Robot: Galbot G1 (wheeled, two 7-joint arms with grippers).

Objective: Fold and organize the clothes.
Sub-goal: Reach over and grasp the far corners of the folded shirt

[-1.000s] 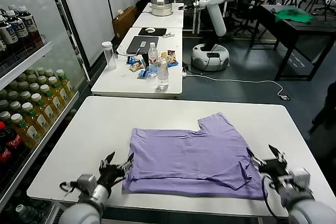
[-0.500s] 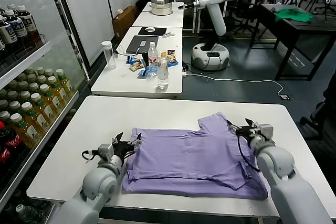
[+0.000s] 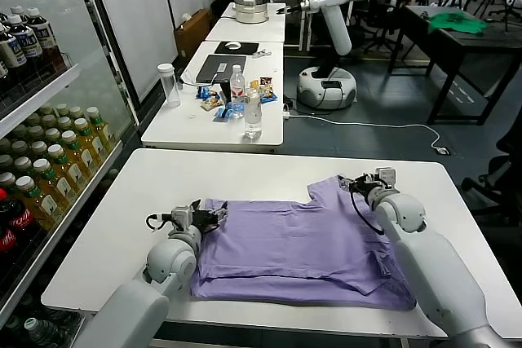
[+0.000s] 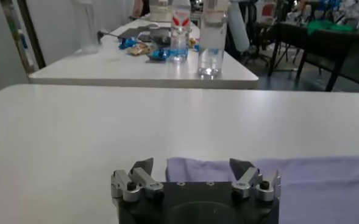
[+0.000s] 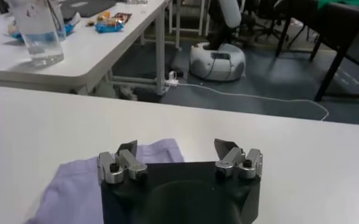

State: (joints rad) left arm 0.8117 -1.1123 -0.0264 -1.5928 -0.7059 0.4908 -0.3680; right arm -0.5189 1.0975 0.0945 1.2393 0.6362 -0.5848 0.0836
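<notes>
My right gripper takes hold of the lavender T-shirt by its protruding sleeve (image 3: 329, 191) next, to fold the T-shirt over the shirt's own body (image 3: 281, 242).
The lavender T-shirt (image 3: 298, 242) lies partly folded on the white table (image 3: 163, 181), one sleeve sticking out at its far right. My left gripper (image 3: 210, 215) is open, low over the shirt's far left corner; in the left wrist view that gripper (image 4: 191, 165) sits right at the shirt's edge (image 4: 301, 173). My right gripper (image 3: 356, 184) is open just above the far sleeve; in the right wrist view that gripper (image 5: 176, 147) hovers over the sleeve's corner (image 5: 75, 185). Neither holds cloth. No printed graphic shows.
A second white table (image 3: 183, 124) behind carries a water bottle (image 3: 253, 114), a tumbler (image 3: 169, 85), snacks and a laptop. Shelves of drink bottles (image 3: 45, 173) stand on the left. A green cloth (image 3: 457, 22) lies on a dark table far right.
Both grippers moved from the near edge of the table to the shirt's far side: the left to the far left corner, the right to the far sleeve. The shirt has not moved.
</notes>
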